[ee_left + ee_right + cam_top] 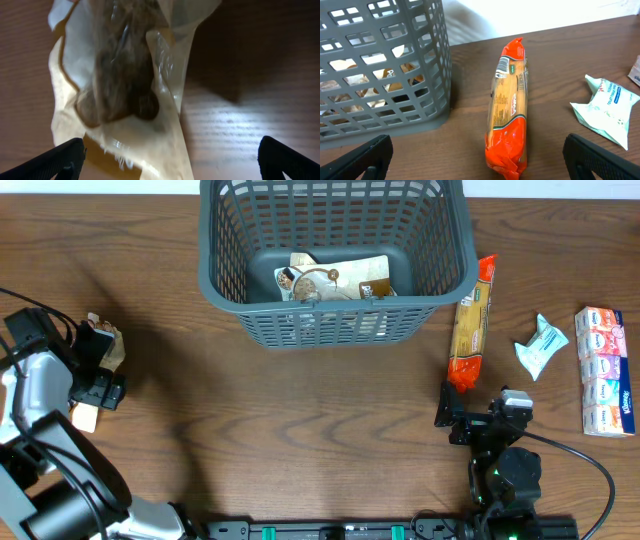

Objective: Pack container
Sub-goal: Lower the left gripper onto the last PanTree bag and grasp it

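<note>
I need to lower my left gripper about 3 cm and move it about 3 cm outward first. Its fingers stop short of the dark snacks in the tan packet, so they would miss them if I closed now.
The dark grey slotted basket [335, 255] stands at the back middle of the table with a clear-and-tan snack packet [335, 278] lying inside; its wall also shows in the right wrist view [380, 65]. My left gripper [100, 375] is open at the far left, its fingers still short of the dark snacks in a tan packet on the table [95, 370]. My right gripper [462, 415] is open, just in front of a long orange spaghetti packet [472, 325] that lies right of the basket [510, 115].
A small teal-white tissue packet [541, 345] lies right of the spaghetti, also in the right wrist view [605, 107]. A long pack of tissue packets [605, 370] lies at the far right edge. Cables trail along the front edge.
</note>
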### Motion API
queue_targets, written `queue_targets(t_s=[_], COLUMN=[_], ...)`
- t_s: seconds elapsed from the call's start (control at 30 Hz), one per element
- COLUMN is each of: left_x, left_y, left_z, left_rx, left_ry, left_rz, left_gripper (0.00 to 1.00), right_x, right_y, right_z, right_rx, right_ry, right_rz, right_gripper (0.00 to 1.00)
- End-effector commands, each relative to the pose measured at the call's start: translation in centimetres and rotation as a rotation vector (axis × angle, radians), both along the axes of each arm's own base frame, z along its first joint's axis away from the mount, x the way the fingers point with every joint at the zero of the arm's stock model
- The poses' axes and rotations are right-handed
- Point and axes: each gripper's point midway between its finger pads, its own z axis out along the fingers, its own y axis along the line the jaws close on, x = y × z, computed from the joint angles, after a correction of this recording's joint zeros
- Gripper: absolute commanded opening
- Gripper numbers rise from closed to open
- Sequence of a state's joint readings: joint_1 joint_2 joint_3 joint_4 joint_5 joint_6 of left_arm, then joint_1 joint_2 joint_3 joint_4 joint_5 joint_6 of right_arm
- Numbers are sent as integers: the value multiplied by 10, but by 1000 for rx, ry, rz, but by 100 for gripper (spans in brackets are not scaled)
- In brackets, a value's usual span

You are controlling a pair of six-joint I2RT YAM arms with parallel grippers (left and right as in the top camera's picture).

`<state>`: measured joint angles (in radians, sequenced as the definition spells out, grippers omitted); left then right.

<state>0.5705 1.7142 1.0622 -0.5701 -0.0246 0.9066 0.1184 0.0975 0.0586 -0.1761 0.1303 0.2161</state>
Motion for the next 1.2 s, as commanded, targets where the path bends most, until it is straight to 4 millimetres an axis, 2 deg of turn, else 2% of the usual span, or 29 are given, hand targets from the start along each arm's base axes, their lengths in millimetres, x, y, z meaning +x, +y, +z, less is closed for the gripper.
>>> queue_targets(t_s=[0.0,0.17,0.47,0.63,0.83,0.87,1.0,1.03,1.13,1.17], left_x=[6,16,18,20,18,18,17,17,17,17], left_y=[1,8,6,4,11,11,12,12,12,12], left_z=[-7,-14,-36,-45,-45,-45,-45,-45,-45,-45], left_rx=[-6,10,-39,-110,-107,-107,-107,-107,-107,-107], left_ry=[-11,-38,-29,-62,-74,-74,-73,-73,-73,-73], left_rz=[-38,-43,-35,32,51,53,54,54,54,54], left_gripper=[99,98,98,99,99,96,75,67,56,48], right_x=[0,0,0,0,0,0,0,0,0,0], right_y=[1,1,1,1,1,1,1,1,0,0], right_z=[-3,-3,-3,-3,-3,-3,-3,-3,-3,-3], right_rx=[-7,-7,-4,17,32,32,32,32,31,31], right_ry=[6,8,8,8,8,8,8,8,7,7], right_rz=[7,7,6,2,-2,-2,-3,-5,-9,-10], right_gripper=[99,99,99,99,99,99,99,99,99,99])
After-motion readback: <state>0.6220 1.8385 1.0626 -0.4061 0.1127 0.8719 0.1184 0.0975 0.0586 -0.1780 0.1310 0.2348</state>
